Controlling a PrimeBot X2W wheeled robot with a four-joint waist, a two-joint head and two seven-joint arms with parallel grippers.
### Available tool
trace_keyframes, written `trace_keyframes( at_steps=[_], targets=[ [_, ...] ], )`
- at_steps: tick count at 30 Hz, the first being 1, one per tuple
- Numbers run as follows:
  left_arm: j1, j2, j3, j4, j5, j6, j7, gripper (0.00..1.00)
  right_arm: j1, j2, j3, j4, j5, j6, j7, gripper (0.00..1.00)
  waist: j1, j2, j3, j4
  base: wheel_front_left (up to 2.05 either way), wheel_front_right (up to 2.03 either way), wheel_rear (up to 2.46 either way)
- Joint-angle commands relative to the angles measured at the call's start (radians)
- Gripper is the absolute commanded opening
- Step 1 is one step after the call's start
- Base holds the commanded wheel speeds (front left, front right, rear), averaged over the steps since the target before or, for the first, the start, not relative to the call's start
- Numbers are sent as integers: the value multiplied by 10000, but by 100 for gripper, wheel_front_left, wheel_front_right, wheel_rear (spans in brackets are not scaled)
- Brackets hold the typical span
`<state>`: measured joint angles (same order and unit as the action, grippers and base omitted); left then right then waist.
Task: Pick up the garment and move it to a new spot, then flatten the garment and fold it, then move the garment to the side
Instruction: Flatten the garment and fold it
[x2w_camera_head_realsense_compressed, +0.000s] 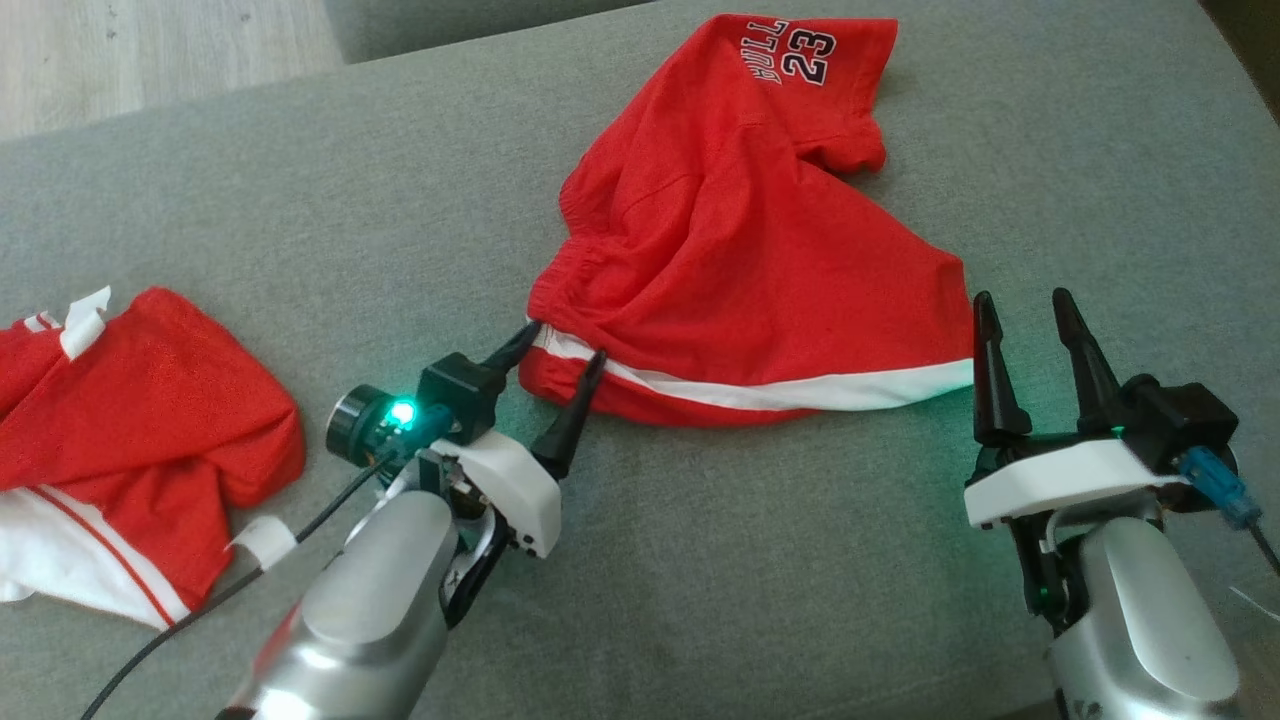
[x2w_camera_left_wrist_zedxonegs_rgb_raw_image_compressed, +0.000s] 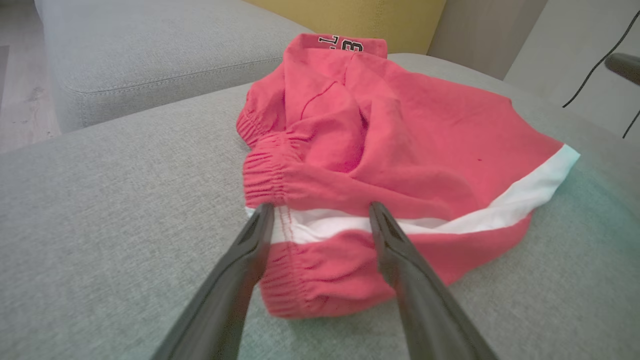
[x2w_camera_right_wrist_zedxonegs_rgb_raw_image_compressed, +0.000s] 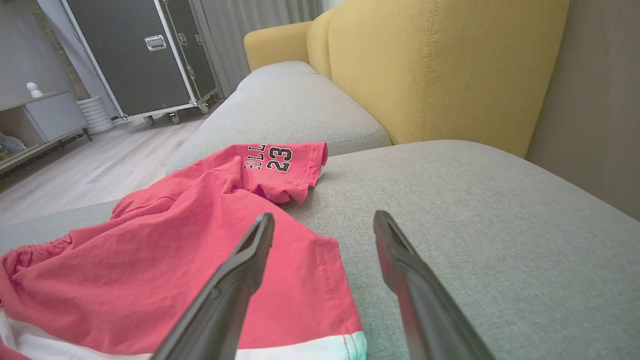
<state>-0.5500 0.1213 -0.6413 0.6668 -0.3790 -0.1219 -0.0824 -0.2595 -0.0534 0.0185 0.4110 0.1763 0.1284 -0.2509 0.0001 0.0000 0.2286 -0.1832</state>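
The red shorts (x2w_camera_head_realsense_compressed: 756, 240) need to be flattened and folded, so my left gripper needs to grab the elastic waistband corner at the white stripe (x2w_camera_head_realsense_compressed: 546, 338) next.
The garment (x2w_camera_head_realsense_compressed: 740, 240) is a pair of red shorts with a white side stripe and a "23" print, lying crumpled on the grey cushion. My left gripper (x2w_camera_head_realsense_compressed: 562, 342) is open, its two dark fingertips straddling the elastic waistband corner where the white stripe starts (x2w_camera_left_wrist_zedxonegs_rgb_raw_image_compressed: 320, 227). My right gripper (x2w_camera_head_realsense_compressed: 1025, 300) is open just beyond the hem corner at the stripe's other end. In the right wrist view the garment (x2w_camera_right_wrist_zedxonegs_rgb_raw_image_compressed: 175, 260) lies under and left of my right gripper (x2w_camera_right_wrist_zedxonegs_rgb_raw_image_compressed: 322, 222), and bare cushion lies between the fingertips.
A second red and white garment (x2w_camera_head_realsense_compressed: 130, 430) lies bunched at the left of the grey sofa cushion (x2w_camera_head_realsense_compressed: 760, 560). A yellow backrest (x2w_camera_right_wrist_zedxonegs_rgb_raw_image_compressed: 440, 65) rises behind it. Wooden floor (x2w_camera_head_realsense_compressed: 150, 50) and a black wheeled case (x2w_camera_right_wrist_zedxonegs_rgb_raw_image_compressed: 145, 50) lie beyond the sofa's far edge.
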Motion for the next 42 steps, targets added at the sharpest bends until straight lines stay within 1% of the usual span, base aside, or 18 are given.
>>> trace_keyframes(
  at_steps=[1,6,11,14,17,21,26,27,28,29,35,42],
  targets=[
    [-413,210,375,-216,-41,85,-146,100,-272,31,174,-329,67,23,-108,100,-1,0,-5,-9,0,0,0],
    [-339,230,482,-200,-147,188,-510,100,-181,31,100,-210,14,23,-108,100,-1,0,-158,49,0,0,0],
    [-285,298,552,-44,-249,423,-258,100,-193,31,200,-85,-12,23,-108,100,-1,0,-332,120,0,0,0],
    [-270,209,534,50,-586,281,232,100,-238,31,252,-42,-11,23,-109,100,-1,0,-372,114,0,0,0],
    [-357,288,376,94,-713,163,730,100,-255,31,274,-34,-2,23,-109,100,-1,0,-368,83,0,0,0],
    [-442,356,373,124,-844,136,1055,100,-232,31,302,-48,20,23,-109,100,-1,0,-322,34,0,0,0],
    [-454,411,362,7,-1363,7,1374,100,-240,32,289,-3,72,23,-109,100,-1,0,-293,-40,0,0,0],
    [-452,430,358,-35,-1435,-5,1379,93,-235,32,276,17,73,23,-109,100,-1,0,-303,-48,0,0,0],
    [-454,463,318,-89,-1464,-18,1359,48,-225,32,262,62,60,23,-109,100,-1,0,-315,-54,0,0,0],
    [-452,496,263,-147,-1486,-29,1334,0,-209,32,237,151,12,23,-109,100,-1,0,-330,-59,0,0,0],
    [-329,657,33,-640,-1468,-54,695,0,-171,32,130,1145,-479,23,-74,100,-1,0,-481,-27,0,0,0],
    [0,745,26,-1204,-1278,262,-65,0,-176,32,-148,2019,-750,23,211,100,-1,0,-701,68,0,0,0]
  ],
)
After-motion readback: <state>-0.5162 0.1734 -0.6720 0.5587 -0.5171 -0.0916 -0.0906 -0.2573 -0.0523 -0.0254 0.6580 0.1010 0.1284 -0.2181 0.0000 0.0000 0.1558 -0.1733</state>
